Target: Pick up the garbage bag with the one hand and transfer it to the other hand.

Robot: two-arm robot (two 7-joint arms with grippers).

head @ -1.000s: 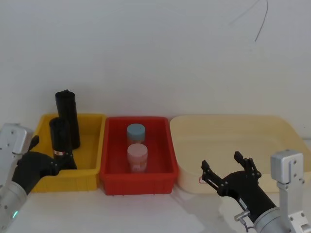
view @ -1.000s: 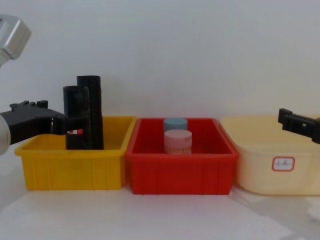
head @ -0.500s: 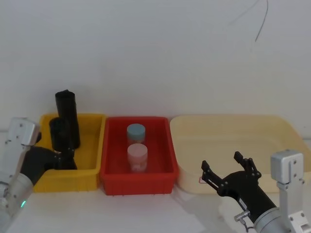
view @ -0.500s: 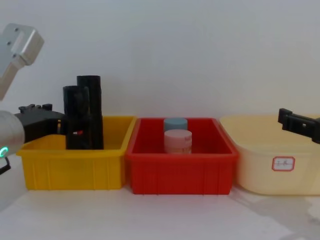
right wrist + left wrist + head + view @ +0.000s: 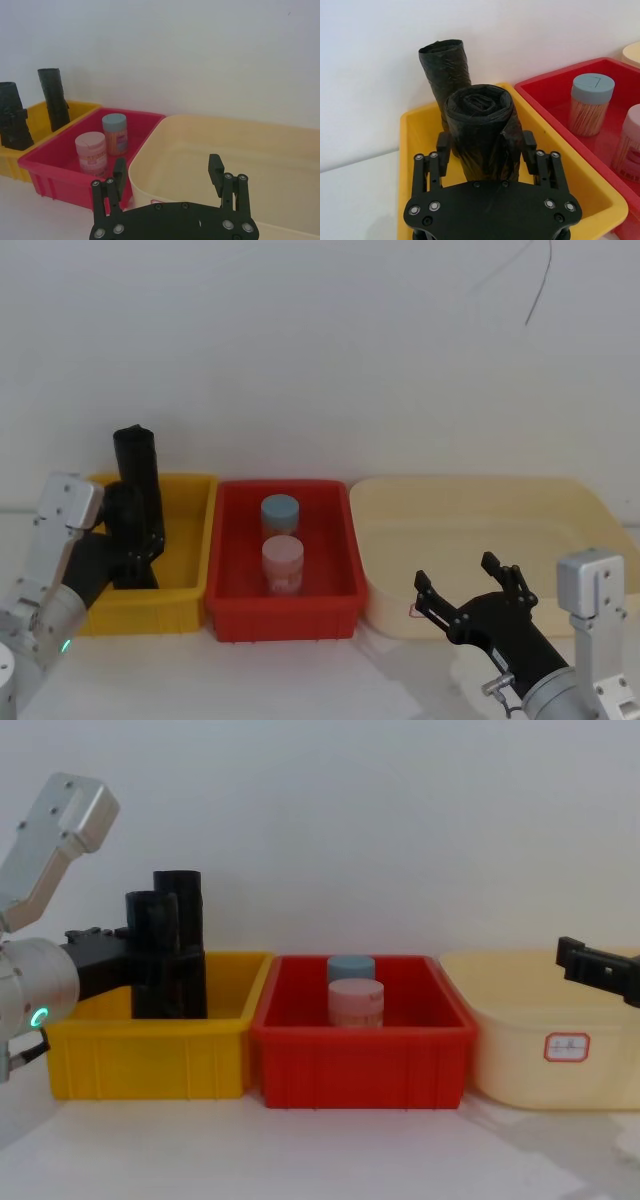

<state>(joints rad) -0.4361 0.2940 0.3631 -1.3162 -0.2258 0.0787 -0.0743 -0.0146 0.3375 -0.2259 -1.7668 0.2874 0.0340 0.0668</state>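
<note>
My left gripper grabs the garbage bag by its upper half, above the bin's rim [image 5: 153, 940], next, since the yellow bin's sides surround the bag's lower end.
The garbage bag [image 5: 479, 107], a thick crinkled black roll, stands upright in the yellow bin [image 5: 190, 482], near its front. My left gripper [image 5: 485, 147] is open, one finger on each side of the bag and close against it. From the chest view the left gripper [image 5: 150, 970] reaches in from the left at the mid-height of the bag [image 5: 148, 920]. My right gripper [image 5: 455, 572] hovers open and empty at the front rim of the cream tub [image 5: 480, 488], far from the bag [image 5: 122, 510].
A slimmer black roll [image 5: 445, 62] stands just behind the bag in the same bin. The red bin [image 5: 285, 618] in the middle holds a blue-lidded jar [image 5: 280, 510] and a pink-lidded jar [image 5: 282, 558]. White wall lies close behind the bins.
My left gripper has pushed forward from the bin's left side, so its fingers now flank the bag and cover its red dot. The left arm's housing moved toward the bag. The right gripper stayed put.
</note>
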